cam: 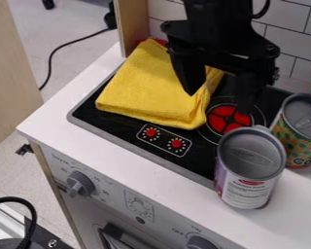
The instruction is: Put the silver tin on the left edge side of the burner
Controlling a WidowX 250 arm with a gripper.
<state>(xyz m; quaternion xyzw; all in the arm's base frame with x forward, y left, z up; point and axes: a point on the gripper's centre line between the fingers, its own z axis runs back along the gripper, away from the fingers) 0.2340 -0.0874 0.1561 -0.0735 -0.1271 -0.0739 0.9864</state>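
Next, my gripper pushes the silver tin along the counter by its round labeled body, to set it at the left edge of the burner.
My gripper hangs open over the right part of the black stovetop, its two fingers well apart, above the yellow cloth's right edge and the red burner. Two cans with silver tops stand upright at the stove's right. The nearer can, with a white and purple label, is at the front right edge of the stovetop. The other can, with a green and orange patterned label, is just behind and right of it. Which one is the silver tin I cannot tell.
A folded yellow cloth covers the left part of the stovetop, hiding what lies under it. White counter borders the stove in front. A tiled wall rises behind, and a wooden panel stands at the back left.
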